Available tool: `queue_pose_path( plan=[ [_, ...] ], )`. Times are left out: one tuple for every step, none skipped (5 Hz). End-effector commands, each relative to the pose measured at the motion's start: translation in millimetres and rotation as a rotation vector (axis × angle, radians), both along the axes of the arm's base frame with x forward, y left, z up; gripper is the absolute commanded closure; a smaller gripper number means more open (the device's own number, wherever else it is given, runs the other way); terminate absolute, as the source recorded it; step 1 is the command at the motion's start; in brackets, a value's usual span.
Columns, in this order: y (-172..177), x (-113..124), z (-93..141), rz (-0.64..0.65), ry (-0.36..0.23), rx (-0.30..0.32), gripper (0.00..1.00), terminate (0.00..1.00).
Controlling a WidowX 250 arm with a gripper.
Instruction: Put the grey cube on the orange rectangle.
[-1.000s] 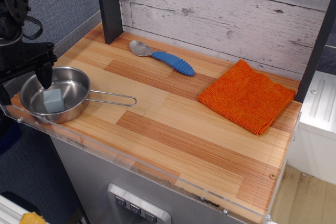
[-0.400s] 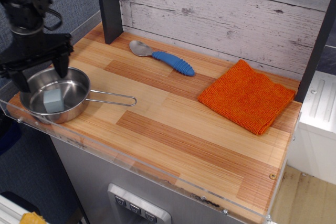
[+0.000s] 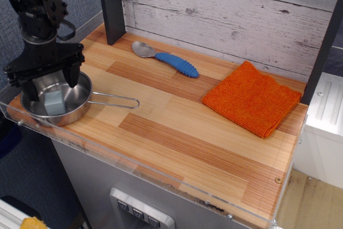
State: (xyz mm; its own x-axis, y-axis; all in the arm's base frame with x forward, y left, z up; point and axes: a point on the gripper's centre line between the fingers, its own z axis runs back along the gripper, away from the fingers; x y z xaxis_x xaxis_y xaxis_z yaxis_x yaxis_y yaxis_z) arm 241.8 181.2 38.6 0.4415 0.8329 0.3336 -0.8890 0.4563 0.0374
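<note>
I need to put the grey cube on the orange rectangle, so next I should grab the cube by its two opposite sides with my gripper.
The grey cube is a small pale blue-grey block lying in the bowl of a steel pan at the table's front left corner. My gripper hangs open over the pan, one finger on each side of the cube, tips just above the pan's rim. It holds nothing. The orange rectangle is a folded nubby cloth lying flat at the right end of the table, far from the cube.
The pan's wire handle points right. A spoon with a blue ribbed handle lies near the back wall. A dark post stands at the back left. A clear acrylic rim runs along the table's front edge.
My gripper has moved right, from the pan's left edge to over its bowl, now straddling the cube. The cube, pan and cloth have not moved.
</note>
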Motion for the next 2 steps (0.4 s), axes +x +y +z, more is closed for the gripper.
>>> queue_pose_path(
  plan=[
    [-5.6,-1.3,1.0,-0.009,-0.013,0.006,0.0,0.0],
    [-8.7,-0.6,-5.6,-0.013,-0.005,-0.004,0.0,0.0]
  ],
)
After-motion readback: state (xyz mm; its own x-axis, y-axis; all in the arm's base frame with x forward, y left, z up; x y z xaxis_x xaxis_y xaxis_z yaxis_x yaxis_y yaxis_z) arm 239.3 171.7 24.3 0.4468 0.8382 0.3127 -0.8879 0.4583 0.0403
